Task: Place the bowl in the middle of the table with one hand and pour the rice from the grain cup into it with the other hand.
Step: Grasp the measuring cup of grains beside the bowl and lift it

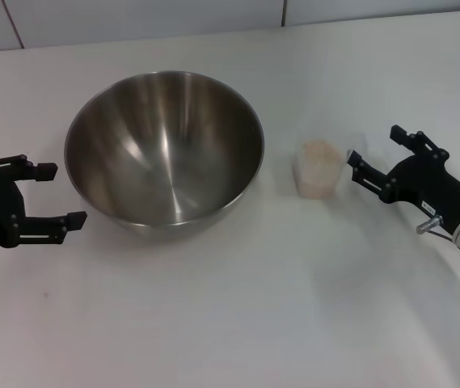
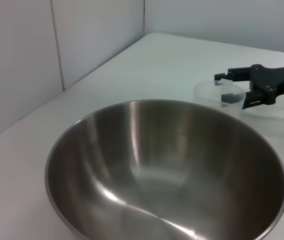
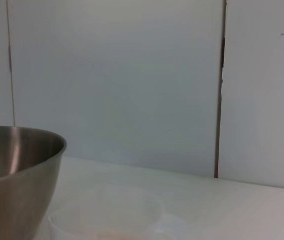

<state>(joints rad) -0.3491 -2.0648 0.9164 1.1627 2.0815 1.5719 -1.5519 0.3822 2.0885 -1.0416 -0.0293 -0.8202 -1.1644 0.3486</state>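
Observation:
The grain cup's handle [image 3: 174, 225] is just ahead of both open fingers. My right gripper needs to move toward the handle first and then close on the handle.
The steel bowl [image 1: 165, 153] stands upright and empty on the white table [image 1: 254, 315], left of centre. The clear grain cup [image 1: 318, 168] stands just right of the bowl and holds beige rice [image 1: 318, 155]. My left gripper [image 1: 61, 194] is open and empty, just left of the bowl's rim, apart from it. My right gripper [image 1: 373, 150] is open and empty, just right of the cup, not touching it. The left wrist view shows the bowl [image 2: 166, 170], the cup [image 2: 219, 96] and the right gripper [image 2: 225, 89] beyond it. The right wrist view shows the bowl's side [image 3: 17, 175] and the cup's rim [image 3: 107, 217].
A pale panelled wall [image 1: 213, 16] runs along the table's far edge. Bare tabletop lies in front of the bowl and the cup [image 1: 238, 323].

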